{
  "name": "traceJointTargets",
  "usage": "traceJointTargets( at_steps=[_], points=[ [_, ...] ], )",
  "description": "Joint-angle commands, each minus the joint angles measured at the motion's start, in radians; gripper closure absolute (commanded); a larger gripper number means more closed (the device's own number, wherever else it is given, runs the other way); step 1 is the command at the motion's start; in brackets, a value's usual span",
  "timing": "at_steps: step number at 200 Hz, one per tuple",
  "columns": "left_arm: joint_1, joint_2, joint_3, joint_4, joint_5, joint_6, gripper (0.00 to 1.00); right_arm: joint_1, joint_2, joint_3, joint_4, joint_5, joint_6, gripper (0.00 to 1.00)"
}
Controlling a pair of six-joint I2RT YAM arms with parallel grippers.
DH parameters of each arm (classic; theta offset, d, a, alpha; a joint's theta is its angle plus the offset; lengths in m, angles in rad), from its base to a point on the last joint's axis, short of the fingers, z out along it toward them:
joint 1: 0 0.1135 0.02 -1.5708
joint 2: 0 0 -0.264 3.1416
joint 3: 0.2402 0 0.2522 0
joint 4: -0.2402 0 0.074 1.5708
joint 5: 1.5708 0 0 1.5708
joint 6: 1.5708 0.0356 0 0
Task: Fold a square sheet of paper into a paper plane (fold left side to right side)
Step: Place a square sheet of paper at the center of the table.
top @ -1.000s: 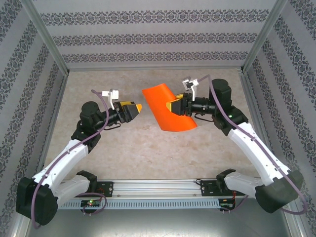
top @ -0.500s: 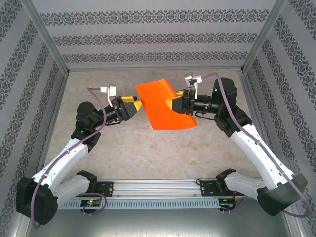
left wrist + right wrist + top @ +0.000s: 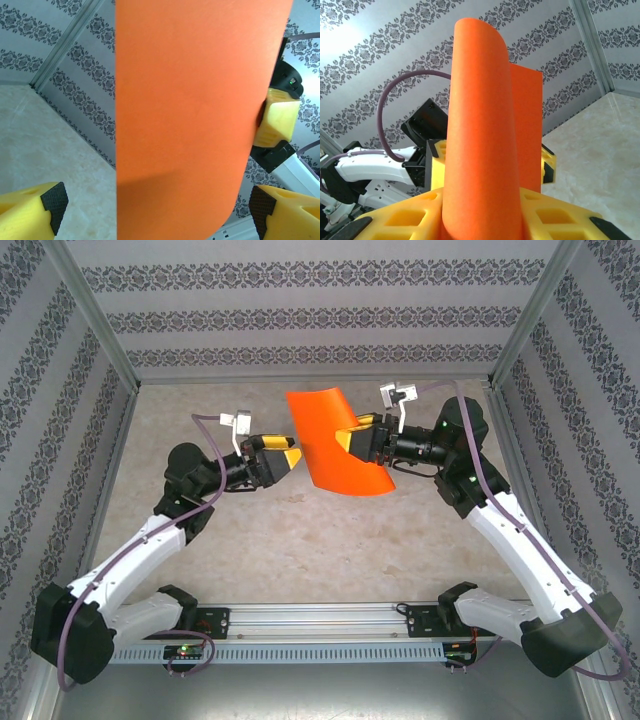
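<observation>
My left gripper grabs the square sheet's free edge (image 3: 302,443) (image 3: 118,150) next, opposite the right gripper's hold, to take the sheet over from the right gripper and lower it to the table.
The square sheet of paper (image 3: 325,435) is bright orange and hangs above the table, bent into a curl. My right gripper (image 3: 350,437) is shut on its right side. In the right wrist view the sheet (image 3: 480,125) rises in a rounded fold from between the yellow fingers (image 3: 400,220). My left gripper (image 3: 292,457) is open, level with the sheet's left edge and just short of it. From the left wrist the sheet (image 3: 190,100) stands ahead of the two wide-apart fingertips (image 3: 47,207), and one right finger (image 3: 277,117) shows at its far edge.
The beige table (image 3: 300,550) is walled by patterned panels at the back and both sides, with metal posts at the corners. A rail with both arm bases (image 3: 320,625) runs along the near edge.
The right gripper has raised and turned the sheet, which now stands more upright. The left gripper has swung round and come close to the sheet's left edge.
</observation>
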Motion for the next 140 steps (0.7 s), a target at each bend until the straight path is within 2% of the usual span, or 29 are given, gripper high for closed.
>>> traceJointTargets(
  at_steps=[1, 35, 55, 72, 112, 140],
  points=[
    [-0.024, 0.019, 0.039, 0.074, 0.016, 0.007, 0.04, 0.014, -0.02, -0.015, 0.078, -0.026, 0.038, 0.65],
    [-0.037, 0.059, 0.043, 0.181, 0.044, -0.053, 0.04, 0.029, -0.01, -0.029, 0.122, -0.023, 0.071, 0.64],
    [-0.039, 0.07, 0.043, 0.239, 0.057, -0.082, 0.11, 0.031, -0.006, -0.039, 0.126, -0.005, 0.078, 0.64],
    [-0.041, 0.068, 0.039, 0.254, 0.054, -0.089, 0.23, 0.026, -0.003, -0.048, 0.119, 0.012, 0.077, 0.64],
    [-0.041, 0.048, 0.015, 0.206, 0.018, -0.056, 0.65, -0.017, -0.008, -0.078, 0.065, 0.073, 0.048, 0.63],
    [-0.041, 0.031, 0.0, 0.137, -0.01, -0.023, 0.86, -0.04, -0.01, -0.091, -0.025, 0.123, -0.006, 0.6]
  ],
)
